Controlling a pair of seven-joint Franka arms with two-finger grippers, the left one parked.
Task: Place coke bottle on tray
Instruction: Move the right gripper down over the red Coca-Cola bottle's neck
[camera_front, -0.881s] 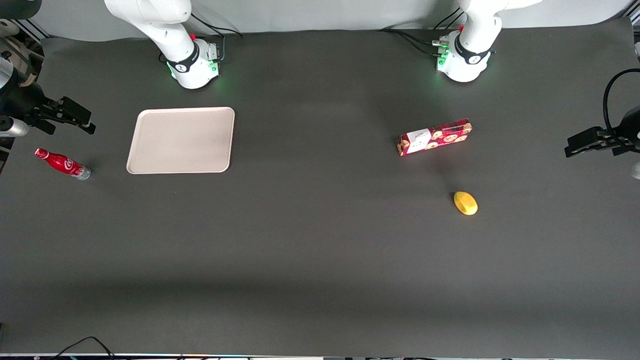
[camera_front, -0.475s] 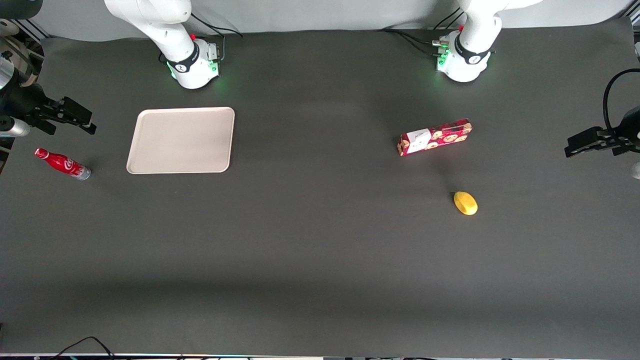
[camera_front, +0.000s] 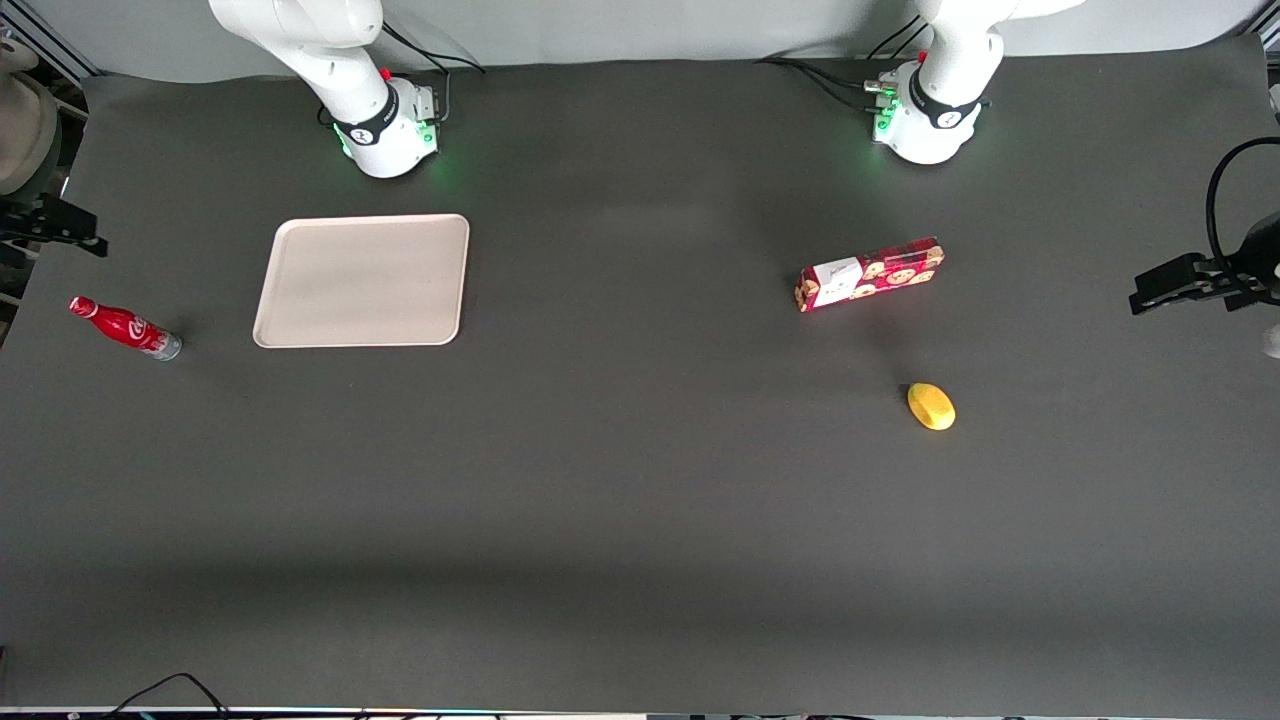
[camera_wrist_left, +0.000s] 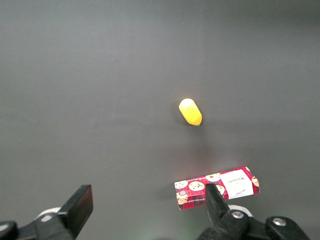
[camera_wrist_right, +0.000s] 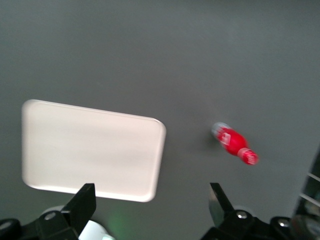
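Note:
To place the coke bottle on the tray (camera_front: 362, 280), my right gripper should next pick up the bottle by its red-end with the cap (camera_front: 88, 308).
The coke bottle (camera_front: 125, 327), small and red with a red cap and silvery base, lies on its side on the dark table near the working arm's end. It also shows in the right wrist view (camera_wrist_right: 233, 142). The beige tray (camera_front: 362, 280) lies flat beside it, toward the table's middle, and shows in the right wrist view (camera_wrist_right: 92, 150) with nothing on it. My right gripper (camera_front: 70, 228) hangs at the table's edge, farther from the front camera than the bottle and well above it. In the right wrist view the gripper (camera_wrist_right: 151, 195) is open and holds nothing.
A red cookie box (camera_front: 870, 273) and a yellow fruit (camera_front: 931, 406) lie toward the parked arm's end; both show in the left wrist view, the box (camera_wrist_left: 217, 187) and the fruit (camera_wrist_left: 190, 111). The working arm's base (camera_front: 385, 125) stands farther from the front camera than the tray.
My right gripper has moved outward toward the working arm's end of the table, away from the tray. The bottle and tray have not moved.

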